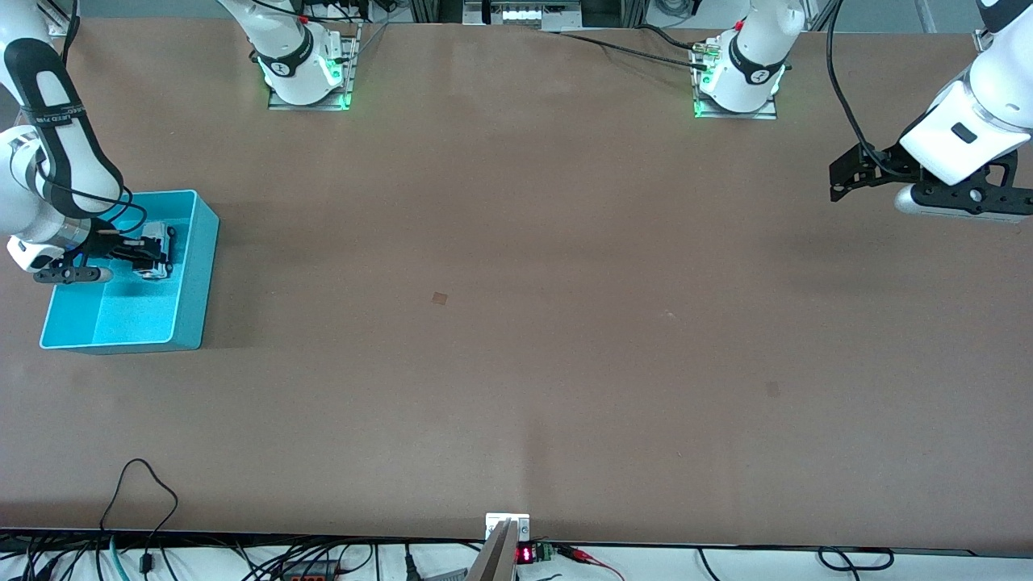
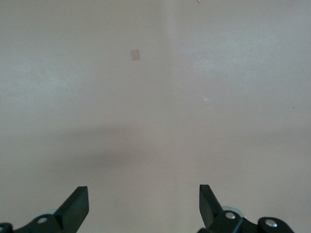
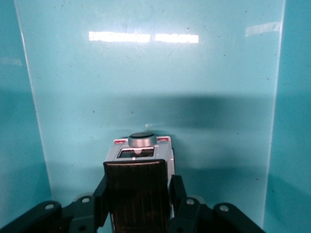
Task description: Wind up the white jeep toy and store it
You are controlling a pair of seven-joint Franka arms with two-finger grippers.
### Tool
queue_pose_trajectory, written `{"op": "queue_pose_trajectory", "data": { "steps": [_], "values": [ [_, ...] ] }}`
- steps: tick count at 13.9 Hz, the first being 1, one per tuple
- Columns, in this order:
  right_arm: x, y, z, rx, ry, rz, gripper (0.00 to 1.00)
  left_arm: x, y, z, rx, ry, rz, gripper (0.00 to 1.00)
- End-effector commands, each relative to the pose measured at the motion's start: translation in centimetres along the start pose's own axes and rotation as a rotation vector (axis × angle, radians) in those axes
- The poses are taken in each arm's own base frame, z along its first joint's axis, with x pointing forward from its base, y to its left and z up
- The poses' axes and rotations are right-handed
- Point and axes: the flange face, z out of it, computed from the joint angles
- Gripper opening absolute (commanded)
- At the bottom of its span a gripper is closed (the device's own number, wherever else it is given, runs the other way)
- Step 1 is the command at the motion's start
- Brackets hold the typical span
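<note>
My right gripper should open now. The white jeep toy is standing on the bottom of the cyan bin, so it would stay there.
The white jeep toy (image 1: pixel 160 234) with its black roof is inside the cyan bin (image 1: pixel 203 270) at the right arm's end of the table. My right gripper (image 1: pixel 153 257) reaches down into the bin and is shut on the jeep. In the right wrist view the jeep (image 3: pixel 141 154) sits between my fingers (image 3: pixel 178 190), roof toward the camera, with the bin's floor and walls (image 3: pixel 146 73) around it. My left gripper (image 1: pixel 837 181) is open and empty, held over the table at the left arm's end; its wrist view shows the gripper (image 2: pixel 143 196) over bare table.
A small dark patch (image 1: pixel 439 298) marks the brown table near its middle, and shows in the left wrist view (image 2: pixel 135 55). Cables and a small display (image 1: pixel 524 554) run along the table's front edge. The arm bases (image 1: pixel 307 77) stand along the top.
</note>
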Motion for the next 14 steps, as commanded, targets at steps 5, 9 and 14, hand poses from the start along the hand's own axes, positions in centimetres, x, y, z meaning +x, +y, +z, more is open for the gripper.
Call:
{"op": "queue_pose_trajectory", "data": {
  "steps": [5, 9, 14],
  "values": [
    [-0.6, 0.2, -0.3, -0.004, -0.009, 0.010, 0.38, 0.2, -0.4, -0.6, -0.012, -0.011, 0.001, 1.00],
    [-0.3, -0.2, -0.9, -0.002, -0.011, 0.002, 0.72, 0.1, -0.4, -0.6, -0.012, -0.012, 0.001, 1.00],
    [0.8, -0.7, -3.6, -0.026, 0.031, -0.018, 1.00, 0.1, -0.6, -0.6, -0.012, -0.012, -0.002, 1.00]
  ]
}}
